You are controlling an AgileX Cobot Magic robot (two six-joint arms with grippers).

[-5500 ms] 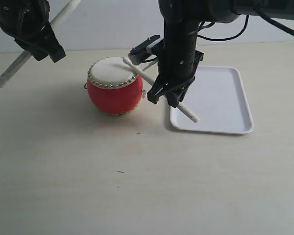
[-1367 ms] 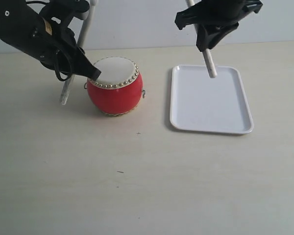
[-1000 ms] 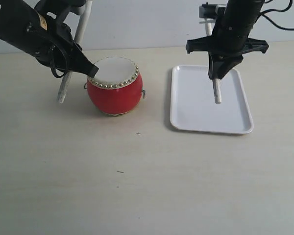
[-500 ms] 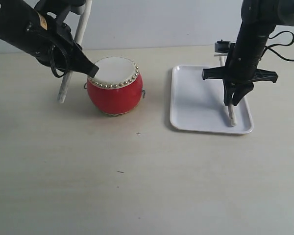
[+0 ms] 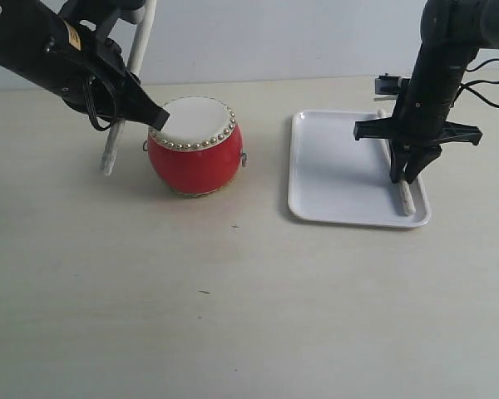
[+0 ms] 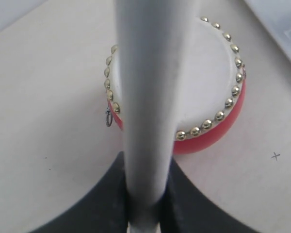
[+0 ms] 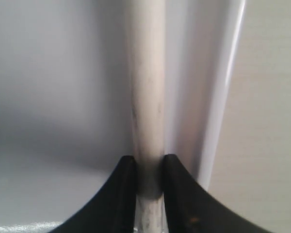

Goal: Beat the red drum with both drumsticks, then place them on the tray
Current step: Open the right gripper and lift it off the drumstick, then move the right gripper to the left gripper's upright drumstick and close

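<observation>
The drumstick lies low inside the tray's rim (image 5: pixel 422 199) and would rest there if I opened now, so it is time for my right gripper to release.
The red drum (image 5: pixel 195 154) with its cream skin stands left of the white tray (image 5: pixel 333 174). My left gripper (image 5: pixel 119 106) is shut on one drumstick (image 5: pixel 138 41), held steeply beside the drum's left side, its lower end (image 5: pixel 109 162) near the table. In the left wrist view that drumstick (image 6: pixel 153 97) crosses over the drum (image 6: pixel 208 87) from the gripper (image 6: pixel 145 194). My right gripper (image 5: pixel 411 173) points straight down, shut on the other drumstick (image 5: pixel 406 198), which lies low along the tray's right rim. The right wrist view shows this drumstick (image 7: pixel 146 87) between the fingers (image 7: pixel 148 179), next to the rim (image 7: pixel 223 97).
The pale wooden table (image 5: pixel 233 299) stretches bare in front of the drum and tray. A corner of the tray (image 6: pixel 281 19) shows in the left wrist view. A light wall runs along the back.
My right gripper has carried its drumstick from above the tray down and to the right, to the tray's right rim. The left arm and its stick have moved down and closer to the drum.
</observation>
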